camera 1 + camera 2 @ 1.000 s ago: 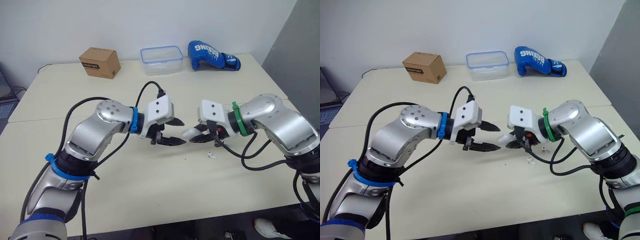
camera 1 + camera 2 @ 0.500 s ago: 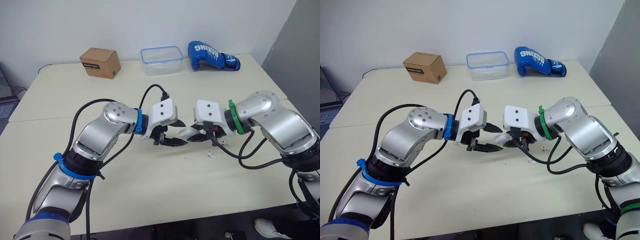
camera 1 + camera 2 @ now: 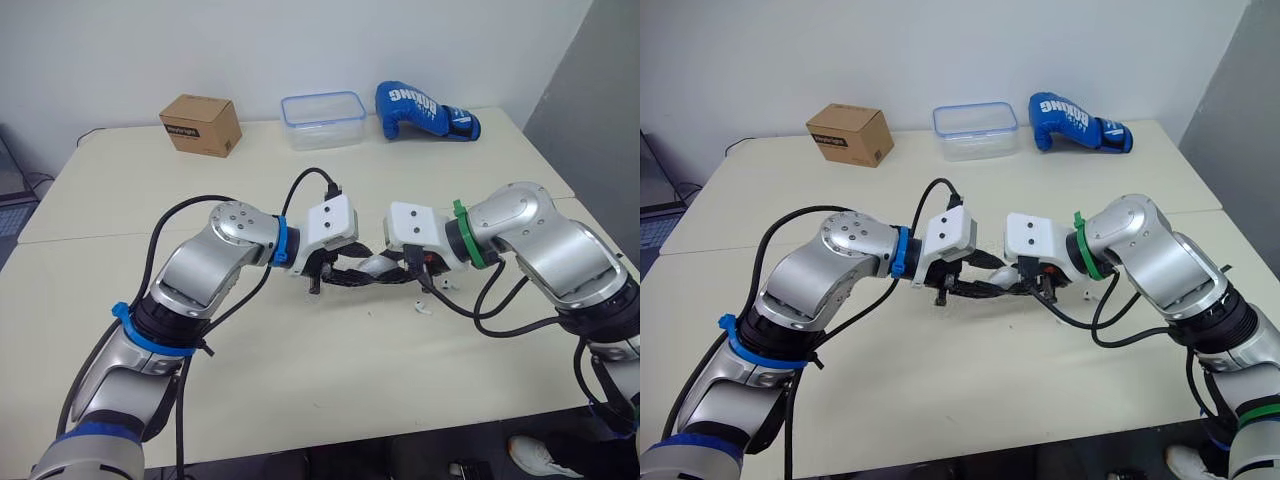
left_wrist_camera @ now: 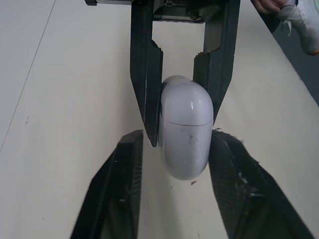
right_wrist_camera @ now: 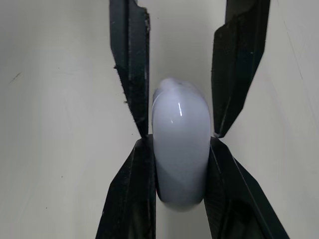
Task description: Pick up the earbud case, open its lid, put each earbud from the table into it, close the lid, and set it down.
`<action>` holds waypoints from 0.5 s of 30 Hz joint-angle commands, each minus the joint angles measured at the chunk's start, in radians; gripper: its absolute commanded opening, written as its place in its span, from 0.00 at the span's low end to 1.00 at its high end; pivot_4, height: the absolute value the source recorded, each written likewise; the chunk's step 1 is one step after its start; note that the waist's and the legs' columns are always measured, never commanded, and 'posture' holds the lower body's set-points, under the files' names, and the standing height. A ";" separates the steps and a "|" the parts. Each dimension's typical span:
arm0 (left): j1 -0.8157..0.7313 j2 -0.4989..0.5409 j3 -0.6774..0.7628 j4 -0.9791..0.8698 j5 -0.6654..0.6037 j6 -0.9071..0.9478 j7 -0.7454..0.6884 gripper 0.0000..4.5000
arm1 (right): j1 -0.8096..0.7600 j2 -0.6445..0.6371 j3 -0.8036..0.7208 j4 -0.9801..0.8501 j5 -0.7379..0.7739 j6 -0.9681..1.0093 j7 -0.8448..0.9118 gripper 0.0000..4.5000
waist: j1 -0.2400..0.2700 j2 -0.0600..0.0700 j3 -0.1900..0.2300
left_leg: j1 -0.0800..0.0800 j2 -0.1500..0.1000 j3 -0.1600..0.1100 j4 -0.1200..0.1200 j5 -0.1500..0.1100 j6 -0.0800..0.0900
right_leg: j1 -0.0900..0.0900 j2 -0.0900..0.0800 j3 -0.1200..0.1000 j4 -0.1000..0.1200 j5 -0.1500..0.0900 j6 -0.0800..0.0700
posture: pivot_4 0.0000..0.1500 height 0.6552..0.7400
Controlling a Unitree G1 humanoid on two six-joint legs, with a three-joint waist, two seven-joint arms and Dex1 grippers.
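Note:
Next, my left gripper takes hold of the white earbud case's lower body (image 4: 184, 152), which leaves the case's lid free to open.
The white earbud case (image 4: 185, 132), lid closed, is held just above the table between the two arms. My right gripper (image 5: 178, 142) is shut on it, gripping one end between its pads. My left gripper (image 4: 177, 137) stands open around the other end; one finger (image 4: 234, 179) lies against the case and the other finger (image 4: 117, 184) is a little apart. In the head views the case (image 3: 378, 266) shows between the crossed black fingers. A white earbud (image 3: 422, 309) lies on the table just under my right wrist, with another small white piece (image 3: 444, 284) beside it.
At the table's far edge stand a cardboard box (image 3: 200, 124), a clear plastic container with a blue rim (image 3: 322, 120) and a blue boxing glove (image 3: 425, 110). Black cables hang from both wrists. The table's front edge (image 3: 380, 435) is close.
My left gripper has moved right until its open fingers straddle the case. My right gripper has shifted slightly left with the case still in it.

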 commanded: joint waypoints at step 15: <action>-0.012 -0.007 0.009 -0.045 -0.011 0.016 -0.003 0.18 | -0.026 0.012 -0.014 -0.005 -0.019 0.003 0.017 0.19 | 0.000 0.000 0.000 | 0.000 0.000 0.000 0.000 0.000 0.000 | 0.000 0.000 0.000 0.000 0.000 0.000 | 1.00 1.00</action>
